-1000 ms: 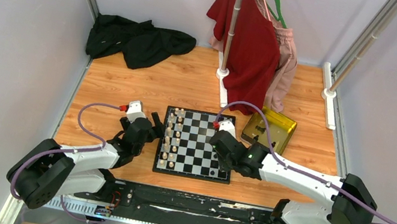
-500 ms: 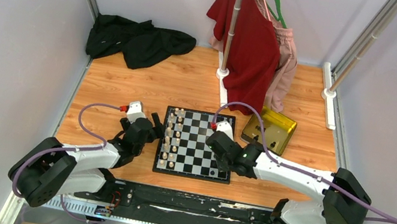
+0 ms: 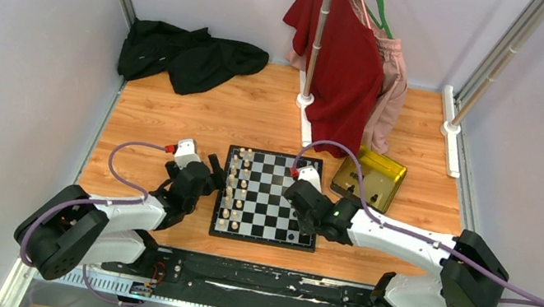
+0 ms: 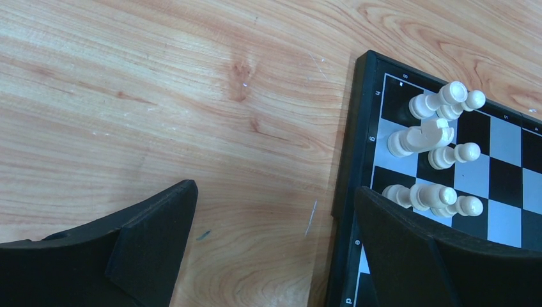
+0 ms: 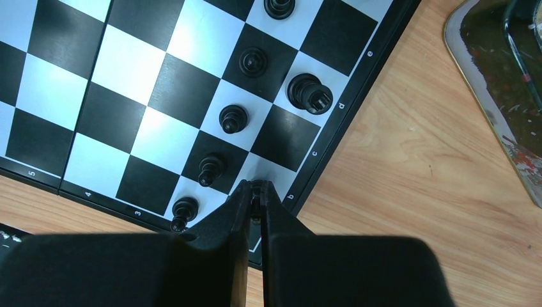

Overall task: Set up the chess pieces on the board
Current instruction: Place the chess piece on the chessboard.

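Note:
My right gripper is ready to let go of the small black piece. The light square beside b is flat under the piece, so the piece would stand there.
The checkered board [image 3: 268, 207] lies in the middle of the wooden table. Cream-white pieces [image 3: 237, 185] stand in its left columns and also show in the left wrist view [image 4: 434, 137]. Black pieces [image 5: 233, 118] stand along its right side. My left gripper [image 4: 273, 192] is open and empty over bare wood, its right finger [image 4: 396, 243] over the board's left border [image 4: 348, 160]. My right gripper [image 5: 257, 187] is shut on a small black piece [image 5: 257, 192] above the board's right edge near the near corner. In the top view that gripper [image 3: 306, 219] hides its piece.
A shiny yellow-gold tray [image 3: 369, 178] sits right of the board and also shows in the right wrist view [image 5: 505, 96]. A garment rack with a red shirt [image 3: 343, 57] stands behind. Black cloth [image 3: 185, 51] lies at the back left.
My right arm has shifted slightly left, over the board's right side. The left arm has barely moved.

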You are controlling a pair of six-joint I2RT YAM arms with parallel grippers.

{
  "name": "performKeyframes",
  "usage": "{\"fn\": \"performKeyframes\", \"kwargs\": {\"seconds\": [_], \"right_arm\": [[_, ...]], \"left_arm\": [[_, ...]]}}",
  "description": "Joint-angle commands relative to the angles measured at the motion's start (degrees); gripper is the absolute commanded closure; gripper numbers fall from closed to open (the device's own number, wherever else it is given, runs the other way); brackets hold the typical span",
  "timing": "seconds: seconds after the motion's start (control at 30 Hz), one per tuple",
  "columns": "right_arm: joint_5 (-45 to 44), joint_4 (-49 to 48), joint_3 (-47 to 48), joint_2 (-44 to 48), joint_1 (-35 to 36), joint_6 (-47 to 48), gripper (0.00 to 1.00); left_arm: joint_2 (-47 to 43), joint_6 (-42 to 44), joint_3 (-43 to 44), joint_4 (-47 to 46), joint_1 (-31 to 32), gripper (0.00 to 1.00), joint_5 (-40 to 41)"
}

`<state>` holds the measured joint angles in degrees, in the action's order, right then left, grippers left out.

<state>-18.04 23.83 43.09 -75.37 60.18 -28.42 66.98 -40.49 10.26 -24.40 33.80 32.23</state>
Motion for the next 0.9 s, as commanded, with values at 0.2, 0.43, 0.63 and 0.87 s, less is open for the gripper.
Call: {"fn": "performKeyframes", "kwargs": {"seconds": [0.2,0.43,0.63,0.87], "right_arm": [[-0.1,-0.9,-0.6,-0.8,-1.4,1.3,1.0],[0.6,-1.6,-0.8,-1.5,-1.5,1.5,0.9],[1.0,-1.5,-0.3,-1.8,-1.6,2.1,0.78],[0.6,-0.8,0.6,-1.3,-1.6,2.5,0.7]], "left_arm": [[0.8,-0.3,0.4,-0.4,0.7,0.0,1.3],[0.6,-0.3,0.3,-0.4,0.8,0.0,1.3],[0.0,-0.2,0.1,-0.3,0.8,0.0,1.6],[-0.8,-0.1,-0.2,-0.3,0.8,0.0,1.9]]}}
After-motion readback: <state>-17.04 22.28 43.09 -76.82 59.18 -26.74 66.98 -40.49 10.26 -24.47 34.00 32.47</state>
